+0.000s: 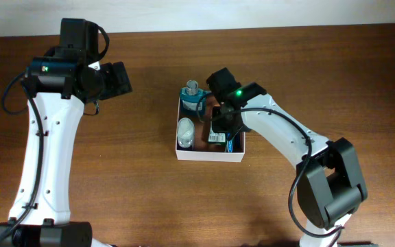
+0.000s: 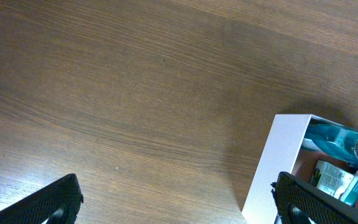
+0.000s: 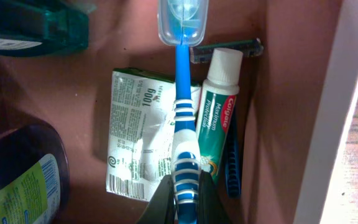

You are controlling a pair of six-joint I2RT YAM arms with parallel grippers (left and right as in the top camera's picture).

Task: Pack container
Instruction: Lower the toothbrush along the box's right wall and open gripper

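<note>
The toothbrush lies within the box's sides over the white packet (image 3: 132,130), capped head (image 3: 183,21) to handle, so it is time for my right gripper to release it.
The container (image 1: 209,155) is a shallow square box with white walls and a reddish-brown inside, at the table's middle. It also shows in the left wrist view (image 2: 272,168) and the right wrist view (image 3: 291,74). My right gripper (image 3: 185,193) is inside it, shut on a blue-and-white toothbrush (image 3: 182,106) with a clear head cap. Under the brush lie a white packet (image 3: 135,149), a toothpaste tube (image 3: 215,112) and a blue razor (image 3: 232,168). A teal bottle (image 1: 193,98) and a dark bottle (image 1: 185,132) stand in the box. My left gripper (image 2: 179,202) is open over bare table left of the box.
The brown wooden table (image 1: 115,178) surrounds the box. The right arm (image 1: 280,130) reaches in from the right. The left arm (image 1: 46,137) stands at the left side.
</note>
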